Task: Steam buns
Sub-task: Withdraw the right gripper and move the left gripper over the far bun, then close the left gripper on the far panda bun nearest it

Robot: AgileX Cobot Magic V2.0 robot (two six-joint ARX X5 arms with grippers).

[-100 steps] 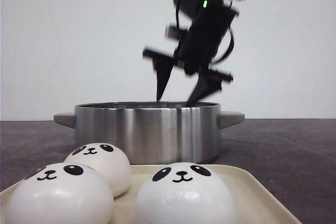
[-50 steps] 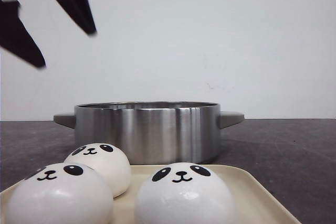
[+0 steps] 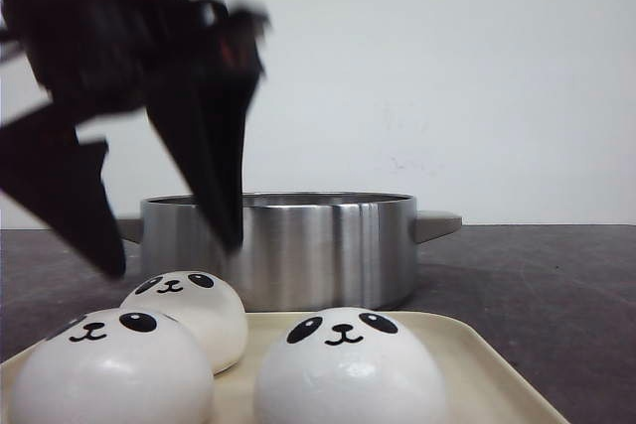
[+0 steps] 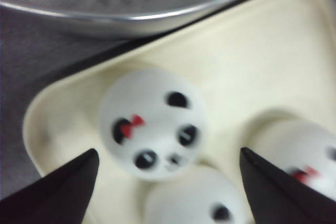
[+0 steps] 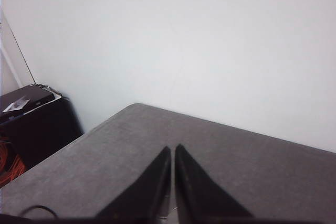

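My left gripper needs to lower its fingers first, because they are above the top of the red-bowed bun (image 4: pixel 152 123) over the cream tray (image 4: pixel 102 190) and would miss if I closed now.
Three white panda-faced buns lie on a cream tray (image 3: pixel 467 354) at the near edge: one at the front left (image 3: pixel 109 374), one behind it (image 3: pixel 194 307), one at the front right (image 3: pixel 348 369). My left gripper (image 3: pixel 174 257) hangs open just above the left pair, blurred. In the left wrist view its fingers straddle a bun with a red bow (image 4: pixel 152 121); the left gripper (image 4: pixel 169 151) touches nothing there. Two more buns (image 4: pixel 194 200) (image 4: pixel 302 153) lie beside it. The steel pot (image 3: pixel 288 245) stands behind the tray. My right gripper (image 5: pixel 173 148) is shut and empty over bare grey table.
The pot's handles (image 3: pixel 437 223) stick out sideways. The pot's rim (image 4: pixel 157 17) lies close to the tray's far edge (image 4: pixel 220 30). In the right wrist view a black cabinet (image 5: pixel 37 124) with orange cables stands beyond the table's edge, against a white wall.
The right arm, open over the pot a second ago, has left the front view. The left gripper has come down from the upper left to just above the left buns.
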